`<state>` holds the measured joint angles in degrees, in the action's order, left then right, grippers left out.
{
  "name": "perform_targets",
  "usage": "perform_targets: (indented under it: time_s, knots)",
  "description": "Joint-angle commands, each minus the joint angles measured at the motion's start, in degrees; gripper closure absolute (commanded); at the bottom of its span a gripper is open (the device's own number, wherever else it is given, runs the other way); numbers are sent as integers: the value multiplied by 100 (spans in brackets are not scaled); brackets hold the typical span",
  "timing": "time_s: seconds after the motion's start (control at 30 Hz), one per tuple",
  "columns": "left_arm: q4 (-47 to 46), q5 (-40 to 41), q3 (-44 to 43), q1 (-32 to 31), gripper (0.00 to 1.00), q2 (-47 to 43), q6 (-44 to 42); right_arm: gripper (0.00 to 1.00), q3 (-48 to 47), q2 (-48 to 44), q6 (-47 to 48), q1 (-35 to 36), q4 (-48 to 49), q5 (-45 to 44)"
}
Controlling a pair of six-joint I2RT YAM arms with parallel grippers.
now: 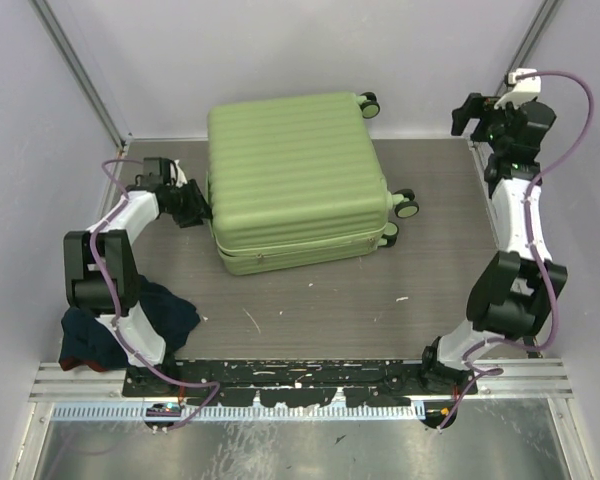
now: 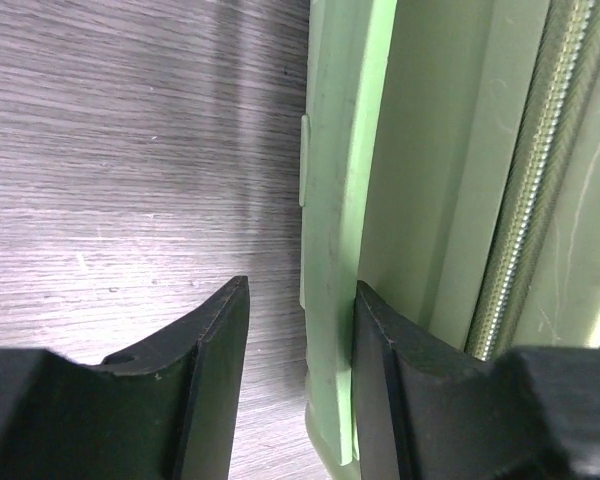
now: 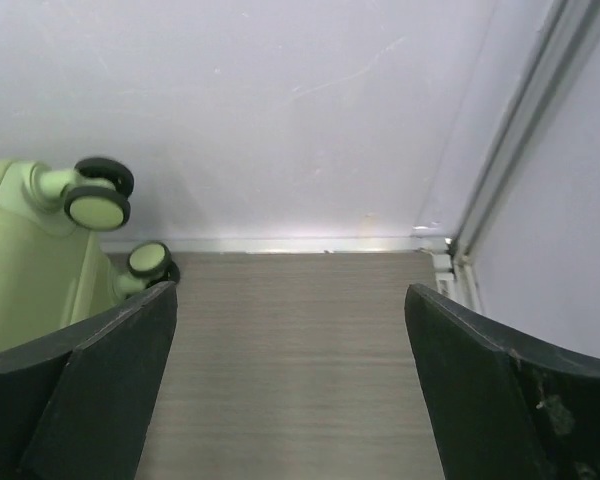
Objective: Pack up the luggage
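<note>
My right gripper grips the zipper by its pull next, to zip the luggage [image 1: 295, 180] shut, since its lid is down but still unzipped.
The luggage [image 1: 295, 180], a light-green ribbed hard-shell suitcase, lies flat and closed on the middle of the table, its black wheels [image 1: 406, 206] facing right. My left gripper [image 1: 195, 207] is at its left side. In the left wrist view its jaws [image 2: 300, 300] straddle the green handle [image 2: 330, 250]: the right finger [image 2: 390, 350] rests against the handle's inner face, the left finger [image 2: 215, 350] stands apart from it. The zipper [image 2: 535, 180] runs beside them. My right gripper [image 1: 470, 115] hangs raised at the back right, wide open [image 3: 290, 300] over bare table, with the wheels [image 3: 98, 205] to its left.
A heap of dark blue clothing [image 1: 120, 325] lies at the near left beside the left arm's base. White walls close in the table [image 1: 430, 270] on three sides, with metal posts [image 3: 520, 150] in the back corners.
</note>
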<state>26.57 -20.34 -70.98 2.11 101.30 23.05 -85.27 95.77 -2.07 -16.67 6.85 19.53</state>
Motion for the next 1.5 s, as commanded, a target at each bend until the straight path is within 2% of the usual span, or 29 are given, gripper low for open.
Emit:
perform_targets:
  time_s: [0.0,0.1,0.23,0.3,0.4,0.5,0.63,0.77,0.9,1.1,1.3,1.4,1.47]
  knots:
    - [187,1185,106,-48,57,-455,-288,0,678,-950,946,-270,-704,497]
    - [174,1503,72,-160,56,-499,-260,0,1006,-1611,1377,-331,-1622,1168]
    - [180,1740,-39,-282,55,-413,-336,8,1704,-2406,1748,-321,-2585,2261]
    - [229,1763,-123,-325,55,-296,-327,13,2267,-2856,1833,-301,-2738,2597]
    - [253,1663,-211,-371,54,-186,-224,22,3211,-3485,1743,-159,-2635,2535]
    - [233,1545,-249,-402,54,-82,-138,29,4108,-4178,1499,144,-2162,2302]
    - [190,1504,-246,-391,54,10,-127,36,5126,-4619,1026,977,-980,1869]
    - [83,1464,-115,-395,54,-67,-134,39,5726,-4422,240,1760,236,1515]
    - [7,1402,64,-395,54,-226,-143,43,6290,-3858,-488,2034,1499,936]
    - [-23,1362,146,-393,55,-294,-177,50,6457,-3457,-762,2077,2250,832]
    - [-67,1361,246,-395,56,-276,-211,58,6498,-3289,-1203,2493,2683,725]
    - [-105,1339,312,-395,56,-258,-203,68,6539,-3370,-1198,2683,2713,601]
    - [-116,1331,326,-396,57,-254,-212,79,6573,-3440,-1177,2716,2680,546]
